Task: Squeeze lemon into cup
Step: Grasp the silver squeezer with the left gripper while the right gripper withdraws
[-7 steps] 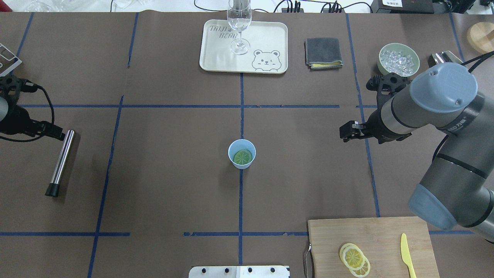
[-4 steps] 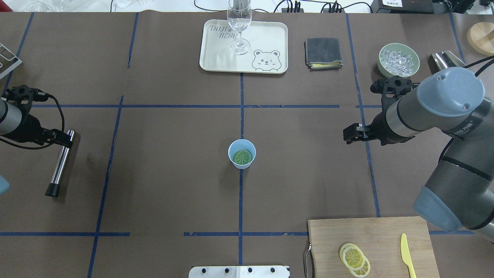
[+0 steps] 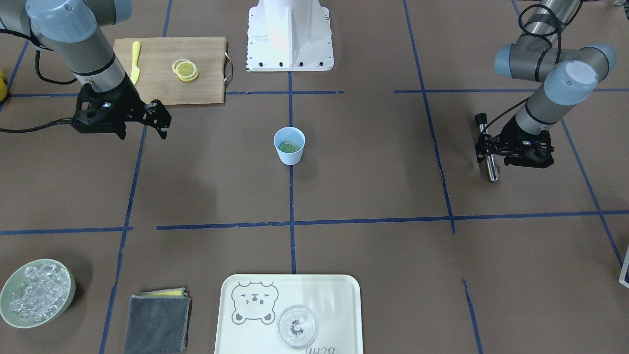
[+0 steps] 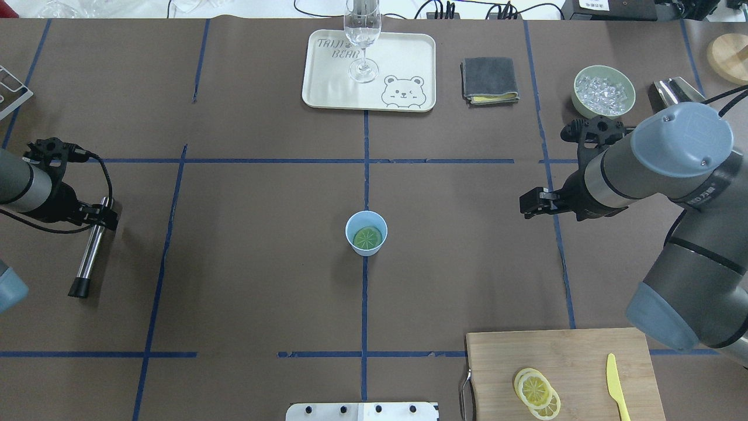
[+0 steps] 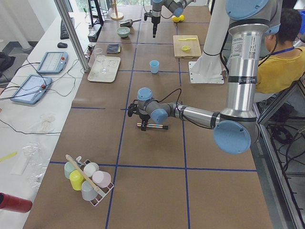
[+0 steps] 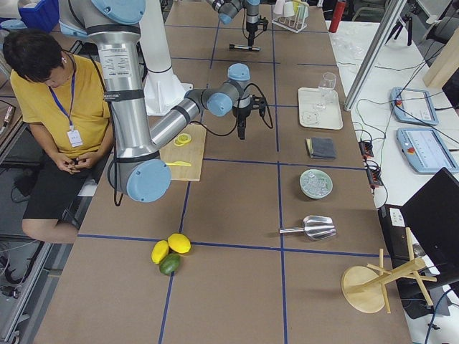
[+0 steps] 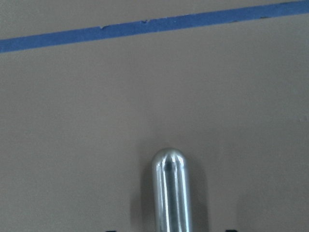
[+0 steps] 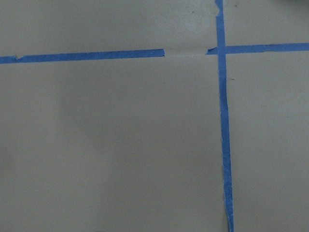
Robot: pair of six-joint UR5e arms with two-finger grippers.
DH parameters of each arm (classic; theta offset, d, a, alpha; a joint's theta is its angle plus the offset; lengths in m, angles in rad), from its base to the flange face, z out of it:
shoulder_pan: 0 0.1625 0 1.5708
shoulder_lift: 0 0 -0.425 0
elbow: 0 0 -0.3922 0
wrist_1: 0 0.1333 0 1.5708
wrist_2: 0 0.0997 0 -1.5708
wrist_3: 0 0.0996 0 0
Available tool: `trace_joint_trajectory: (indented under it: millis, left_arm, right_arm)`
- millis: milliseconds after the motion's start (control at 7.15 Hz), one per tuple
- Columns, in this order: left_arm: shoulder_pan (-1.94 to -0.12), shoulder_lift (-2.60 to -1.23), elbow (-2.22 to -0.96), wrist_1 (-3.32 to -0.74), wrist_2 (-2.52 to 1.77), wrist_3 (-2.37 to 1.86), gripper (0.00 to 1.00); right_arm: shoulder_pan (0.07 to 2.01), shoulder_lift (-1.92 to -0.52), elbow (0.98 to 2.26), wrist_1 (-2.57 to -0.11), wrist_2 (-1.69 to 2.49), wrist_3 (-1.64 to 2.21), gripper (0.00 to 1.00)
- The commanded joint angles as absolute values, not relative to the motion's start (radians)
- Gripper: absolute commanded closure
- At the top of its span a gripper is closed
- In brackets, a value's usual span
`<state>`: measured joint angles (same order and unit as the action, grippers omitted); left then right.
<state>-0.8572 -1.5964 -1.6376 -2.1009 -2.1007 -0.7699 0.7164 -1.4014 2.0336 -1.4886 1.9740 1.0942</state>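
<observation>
My left gripper picks up the muddler by its steel handle next, to press juice from the lemon in the cup.
The light-blue cup stands at the table's middle with one lime slice lying flat inside; both also show in the front view, the cup and the slice. Lemon slices lie stacked on the wooden cutting board. My right gripper hovers open and empty to the right of the cup. My left gripper is open, low over the upper end of a steel muddler; the left wrist view shows the muddler's rounded tip between the fingers.
A yellow toy knife lies on the board. At the back are a cream tray with a clear glass, a grey cloth, a bowl of ice and a metal scoop.
My left arm has moved right, bringing its gripper over the muddler's upper end. My right gripper has drawn back slightly to the right. The cup and slices have not moved.
</observation>
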Motion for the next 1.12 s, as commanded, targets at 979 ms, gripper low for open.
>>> trace_joint_trajectory:
  millis: [979]
  left_arm:
    - [-0.854, -1.594, -1.637, -2.102, -2.100, -0.762, 0.55]
  right_arm:
    - [0.727, -1.402, 2.060, -1.489, 2.017, 1.103, 0.00]
